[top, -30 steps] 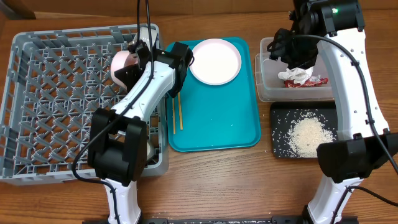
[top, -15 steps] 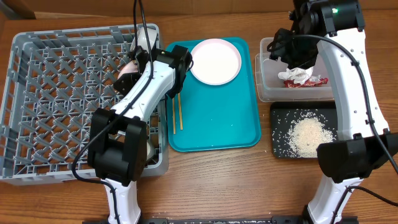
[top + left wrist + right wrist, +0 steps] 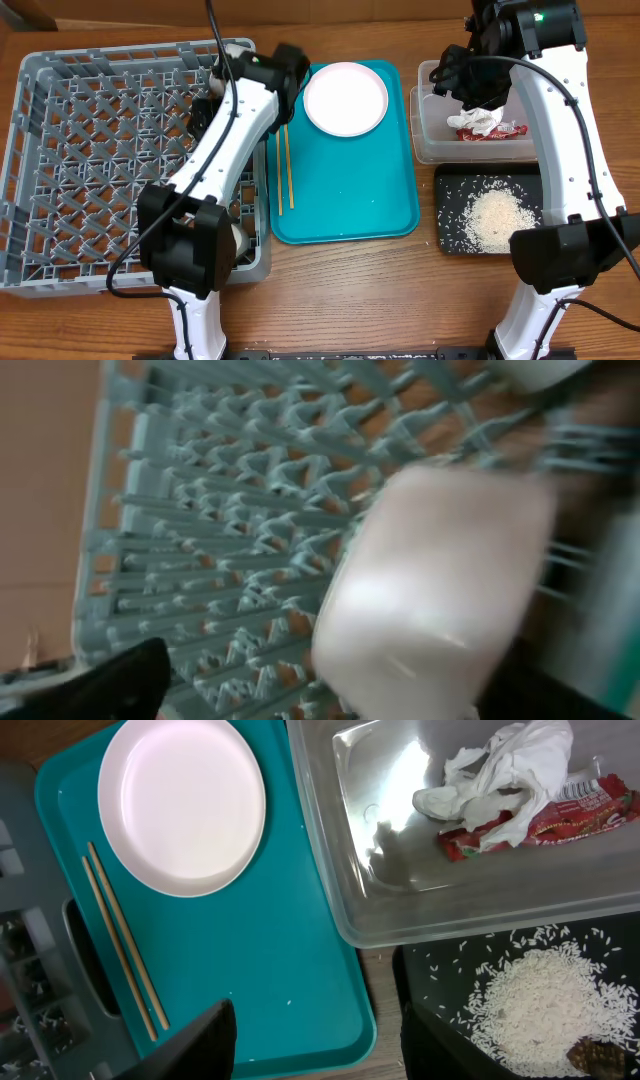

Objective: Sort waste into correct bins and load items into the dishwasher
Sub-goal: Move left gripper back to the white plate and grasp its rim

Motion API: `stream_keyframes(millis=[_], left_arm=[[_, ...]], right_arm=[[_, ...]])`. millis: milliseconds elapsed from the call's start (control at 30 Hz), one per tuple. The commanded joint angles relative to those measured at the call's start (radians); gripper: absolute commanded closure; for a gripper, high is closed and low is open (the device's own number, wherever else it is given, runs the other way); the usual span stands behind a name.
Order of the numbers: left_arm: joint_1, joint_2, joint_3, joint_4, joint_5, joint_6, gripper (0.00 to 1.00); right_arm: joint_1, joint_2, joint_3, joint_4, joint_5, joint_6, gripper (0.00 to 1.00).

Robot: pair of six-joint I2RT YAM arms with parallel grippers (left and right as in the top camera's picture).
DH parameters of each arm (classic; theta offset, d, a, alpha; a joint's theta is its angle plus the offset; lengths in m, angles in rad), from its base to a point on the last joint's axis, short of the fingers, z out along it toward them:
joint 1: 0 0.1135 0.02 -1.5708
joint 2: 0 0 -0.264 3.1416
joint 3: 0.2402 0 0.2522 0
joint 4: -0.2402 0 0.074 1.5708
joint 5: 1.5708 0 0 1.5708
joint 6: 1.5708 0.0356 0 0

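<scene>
My left gripper grips the white plate (image 3: 345, 98) by its rim on the chopsticks side next, since that leaves the rest free to load into the dishwasher rack.
My left gripper (image 3: 207, 100) hangs open over the far right part of the grey dishwasher rack (image 3: 90, 150). In the left wrist view a blurred white bowl (image 3: 430, 590) lies on the rack's grid between the wide-apart fingers, clear of the left finger (image 3: 110, 680). A second bowl (image 3: 236, 48) sits at the rack's far right corner. The white plate (image 3: 345, 98) and chopsticks (image 3: 285, 170) lie on the teal tray. The clear tub (image 3: 430, 140) holds the tissue (image 3: 478, 121) and red wrapper (image 3: 495, 131). Rice (image 3: 495, 215) fills the black tray (image 3: 448, 215). My right gripper (image 3: 320, 1050) is open and holds nothing.
The teal serving tray (image 3: 350, 190) lies between the rack and the two bins. My right arm stands over the clear tub's left end. A few stray rice grains lie on the teal tray (image 3: 300, 970). A brownish scrap (image 3: 590, 1055) sits at the rice pile's edge.
My left gripper opened and let the bowl go onto the rack's grid, and the left wrist swung toward the table's far edge. The right arm has not moved.
</scene>
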Motion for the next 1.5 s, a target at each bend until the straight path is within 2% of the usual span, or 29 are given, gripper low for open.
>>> stream_keyframes(millis=[0, 167, 300, 333, 367, 400, 500, 567, 667, 900, 1133, 1300, 1467], left_arm=[[-0.002, -0.008, 0.074, -0.004, 0.216, 0.171, 0.00], [-0.002, -0.008, 0.169, 0.039, 0.430, 0.288, 0.00], [-0.002, -0.008, 0.211, 0.190, 0.684, 0.397, 0.00], [-0.002, -0.008, 0.211, 0.236, 0.748, 0.418, 0.02], [-0.002, -0.008, 0.211, 0.281, 0.795, 0.406, 0.09], [-0.002, -0.001, 0.211, 0.329, 0.827, 0.363, 0.12], [-0.005, 0.031, 0.211, 0.418, 0.818, 0.203, 0.20], [-0.011, 0.065, 0.211, 0.453, 0.794, 0.112, 0.20], [-0.024, 0.130, 0.211, 0.474, 0.795, 0.044, 0.20], [-0.034, 0.270, 0.211, 0.435, 0.800, -0.065, 0.32], [-0.032, 0.295, 0.211, 0.397, 0.765, -0.123, 0.39], [-0.038, 0.319, 0.205, 0.402, 0.764, -0.173, 0.41], [-0.039, 0.372, 0.204, 0.402, 0.775, -0.214, 0.50]], right_arm=[[0.005, -0.008, 0.020, 0.006, 0.001, -0.003, 0.45], [0.005, -0.008, 0.020, 0.006, 0.001, -0.003, 0.45], [0.005, -0.008, 0.020, 0.005, 0.001, -0.003, 0.45], [0.005, -0.008, 0.020, 0.005, 0.001, -0.003, 0.45], [0.005, -0.008, 0.020, 0.004, 0.001, -0.003, 0.45], [0.005, -0.008, 0.020, 0.004, 0.001, -0.003, 0.45], [0.005, -0.008, 0.020, 0.004, 0.001, -0.003, 0.45], [0.005, -0.008, 0.020, 0.001, 0.001, -0.003, 0.45], [0.005, -0.008, 0.020, -0.003, 0.001, -0.003, 0.45], [0.005, -0.008, 0.019, -0.003, 0.001, -0.003, 0.45], [0.005, -0.008, 0.019, -0.002, 0.001, -0.003, 0.45], [0.005, -0.008, 0.019, -0.002, 0.001, -0.003, 0.45], [0.005, -0.008, 0.019, -0.006, 0.001, -0.003, 0.45]])
